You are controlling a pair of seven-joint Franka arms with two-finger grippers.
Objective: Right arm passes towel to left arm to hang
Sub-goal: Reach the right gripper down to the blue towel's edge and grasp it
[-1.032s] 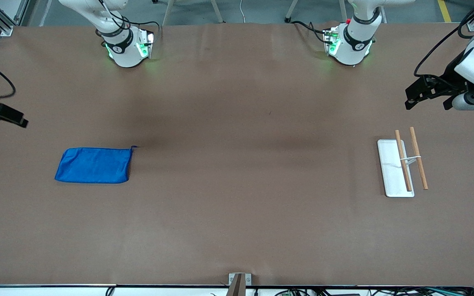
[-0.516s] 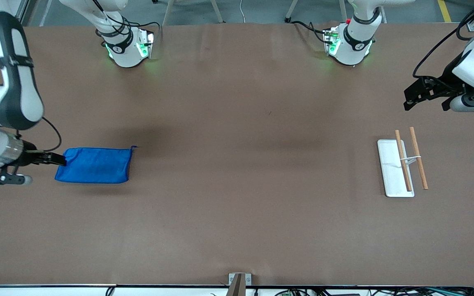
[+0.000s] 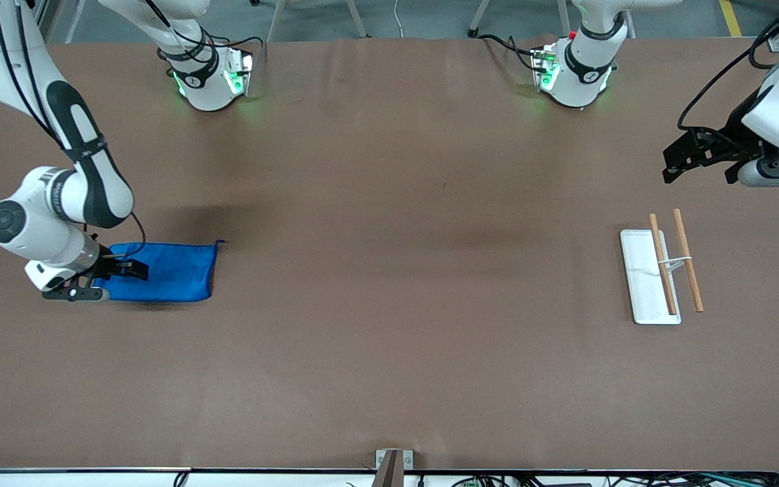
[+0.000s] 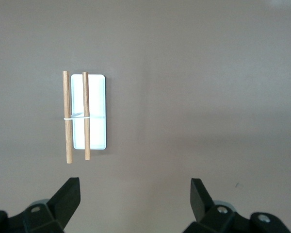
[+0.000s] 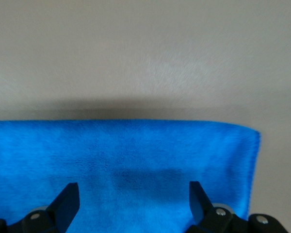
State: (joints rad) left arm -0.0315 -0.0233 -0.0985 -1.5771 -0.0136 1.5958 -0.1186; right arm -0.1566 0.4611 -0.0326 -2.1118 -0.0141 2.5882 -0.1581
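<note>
Next, my right gripper reaches the towel and grabs its untagged end (image 3: 123, 287), leaving the towel's corner with the thread tag (image 3: 218, 243) free for the left arm.
The blue towel (image 3: 170, 272) lies flat on the brown table toward the right arm's end, a short thread tag at one corner. My right gripper (image 3: 131, 268) is open and low over the towel's end nearest that table end. In the right wrist view the towel (image 5: 121, 165) fills the space between the spread fingers (image 5: 68, 201). My left gripper (image 3: 675, 160) is open and empty, up in the air at the left arm's end of the table, where the left arm waits. Its fingers (image 4: 68, 196) show apart in the left wrist view.
A white rack base (image 3: 641, 284) with two wooden rods (image 3: 688, 269) stands toward the left arm's end; it also shows in the left wrist view (image 4: 94, 131). The two arm bases (image 3: 210, 78) stand along the table's farther edge.
The right arm has swung in from the table's end and come down, bringing its open gripper over the towel's end. The left arm has barely moved.
</note>
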